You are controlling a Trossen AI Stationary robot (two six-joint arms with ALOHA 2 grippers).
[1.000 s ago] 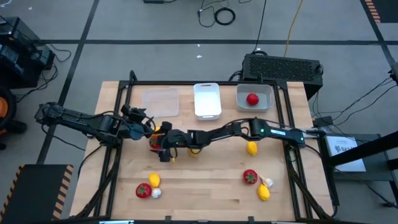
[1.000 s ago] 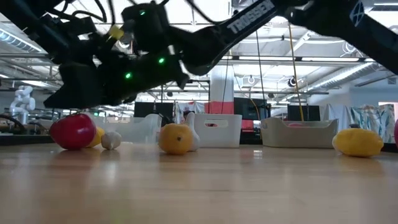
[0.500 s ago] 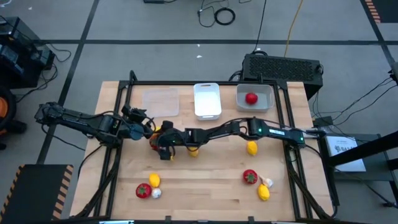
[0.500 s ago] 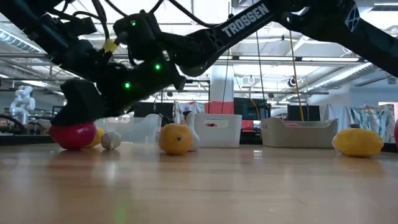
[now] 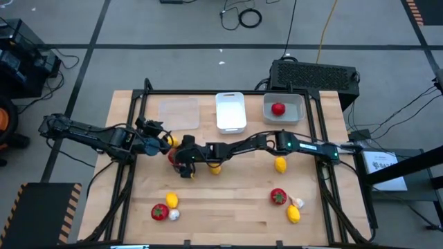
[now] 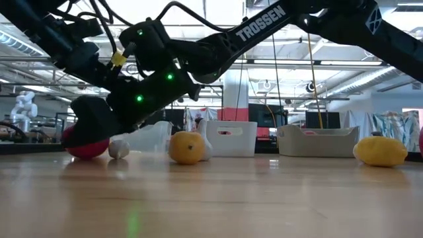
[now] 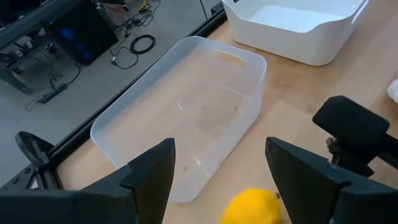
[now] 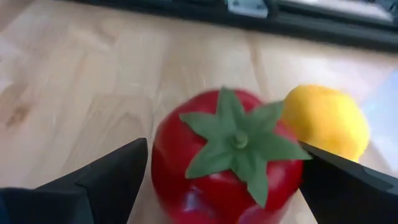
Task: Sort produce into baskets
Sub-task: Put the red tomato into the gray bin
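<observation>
My right gripper's fingers are beside the red sides of the tomato (image 8: 171, 165). I need to close my right gripper now. Closing now would catch the tomato.
A red tomato (image 8: 205, 186) with a green top sits on the table left of centre, between the open fingers of my right gripper (image 8: 224, 149), which reaches in from the table's right, tilted down. A lemon (image 8: 326, 121) lies just beyond it. The low view shows the tomato (image 6: 86, 147) under the gripper, with a garlic bulb (image 6: 119, 149) beside it. My left gripper (image 7: 221, 146) waits open just left of them, facing the clear basket (image 7: 186, 112). The white basket (image 5: 230, 111) and the grey basket (image 5: 282, 108), which holds a tomato (image 5: 278, 108), stand at the far edge. My right gripper's fingers (image 8: 115, 177) stand on either side of the tomato's body, slanting down from the table's right. Whether they touch it I cannot tell. The tomato rests on the table, top up.
Another lemon (image 5: 215, 168) lies under my right arm and one (image 5: 279, 164) farther right. A tomato (image 5: 159, 211), lemon and garlic lie near the front left; a tomato (image 5: 278, 197), garlic and lemon near the front right. A black box (image 5: 315, 75) stands behind the table.
My right gripper has tipped further down and sunk over the tomato, so that its fingers now flank it; they stay open. The tomato has shifted a little to the right, toward the garlic bulb beside it.
</observation>
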